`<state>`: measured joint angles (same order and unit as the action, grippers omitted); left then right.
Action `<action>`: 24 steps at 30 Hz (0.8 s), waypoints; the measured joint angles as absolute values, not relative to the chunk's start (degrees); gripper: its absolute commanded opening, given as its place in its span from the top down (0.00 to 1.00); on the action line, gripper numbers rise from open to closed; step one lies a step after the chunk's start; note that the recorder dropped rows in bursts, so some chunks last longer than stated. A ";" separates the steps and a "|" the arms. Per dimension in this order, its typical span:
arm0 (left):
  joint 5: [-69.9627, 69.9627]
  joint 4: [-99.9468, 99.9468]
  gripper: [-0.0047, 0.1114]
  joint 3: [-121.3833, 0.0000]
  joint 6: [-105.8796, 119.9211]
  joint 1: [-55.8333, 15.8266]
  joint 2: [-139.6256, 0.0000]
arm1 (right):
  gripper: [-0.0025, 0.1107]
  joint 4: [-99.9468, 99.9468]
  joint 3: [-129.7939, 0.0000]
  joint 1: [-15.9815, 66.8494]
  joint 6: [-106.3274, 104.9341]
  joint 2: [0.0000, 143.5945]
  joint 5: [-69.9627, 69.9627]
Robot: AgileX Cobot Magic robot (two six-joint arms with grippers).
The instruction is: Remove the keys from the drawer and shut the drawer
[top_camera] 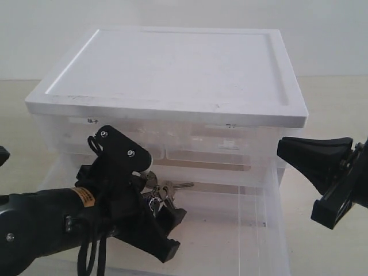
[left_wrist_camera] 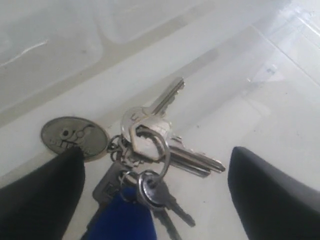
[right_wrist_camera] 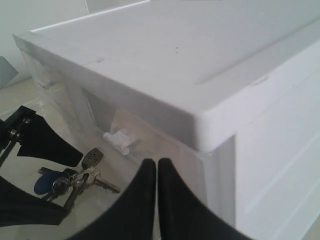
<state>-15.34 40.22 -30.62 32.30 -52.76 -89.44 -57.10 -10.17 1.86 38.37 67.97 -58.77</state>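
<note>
My left gripper grips the keys by their rings above the blue fob next, and lifts the keys out of the drawer (top_camera: 214, 233).
The keys (top_camera: 164, 192) lie on the floor of the pulled-out clear drawer (top_camera: 270, 230). The left wrist view shows the bunch (left_wrist_camera: 150, 145) up close, with its oval grey tag (left_wrist_camera: 74, 136) and blue fob (left_wrist_camera: 120, 220). My left gripper (top_camera: 146, 195) is open inside the drawer, one black finger on each side of the keys, not touching them. Its fingertips (left_wrist_camera: 250, 170) frame the bunch. My right gripper (top_camera: 284, 149) is shut and empty, hovering at the drawer's right side by the cabinet's front corner. The right wrist view also shows the keys (right_wrist_camera: 82, 175).
The drawer belongs to a translucent cabinet with a thick white top (top_camera: 172, 75). Upper closed drawers (top_camera: 218, 144) sit just behind the keys. The drawer's clear side wall (top_camera: 275, 190) stands between my right gripper and the keys. A beige table surrounds the cabinet.
</note>
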 measured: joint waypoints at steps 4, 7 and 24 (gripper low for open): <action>-18.72 39.43 0.48 -31.00 31.76 -52.76 -91.75 | 0.98 -57.10 -10.17 1.86 38.37 67.97 -58.64; -20.95 38.96 0.69 -31.36 31.54 -52.86 -93.32 | 0.98 -57.10 -10.17 1.86 38.37 67.97 -58.64; -7.75 38.90 0.92 -30.85 36.23 -53.08 -83.28 | 0.98 -57.10 -10.17 1.86 38.37 67.97 -58.23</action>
<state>-7.75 38.90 -30.85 36.23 -53.08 -83.28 -57.10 -10.17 1.86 38.37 67.97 -58.23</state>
